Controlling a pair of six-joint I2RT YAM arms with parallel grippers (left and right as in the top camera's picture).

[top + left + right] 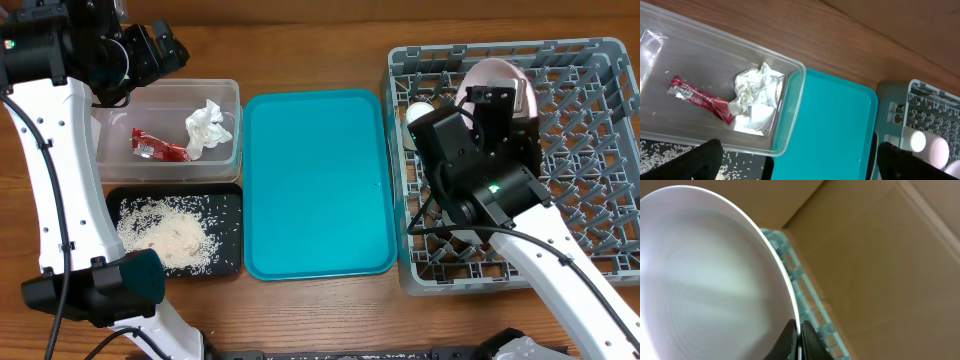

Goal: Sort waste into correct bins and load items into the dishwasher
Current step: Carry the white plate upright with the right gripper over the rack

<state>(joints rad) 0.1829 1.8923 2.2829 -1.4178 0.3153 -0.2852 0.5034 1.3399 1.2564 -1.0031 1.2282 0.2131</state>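
Observation:
My right gripper holds the pale pink plate (pixel 500 80) (pixel 705 275) tilted above the rack's wires, so I should lower the plate among them before I let go.
My right gripper (pixel 797 330) is shut on the rim of a pale pink plate (pixel 705 275), holding it on edge over the grey dishwasher rack (pixel 590 150); the plate (pixel 500 80) shows at the rack's back left. A white cup (pixel 418 112) lies in the rack beside it. My left gripper (pixel 795 162) is open and empty, high above the clear bin (pixel 790 120). That bin (pixel 228 95) holds a crumpled white tissue (pixel 207 128) and a red wrapper (pixel 158 148). The black tray (pixel 228 200) holds spilled rice (pixel 170 232).
A bare teal tray (pixel 318 185) lies in the middle between the bins and the rack. The rack's right side has free slots. The wooden table runs along the back.

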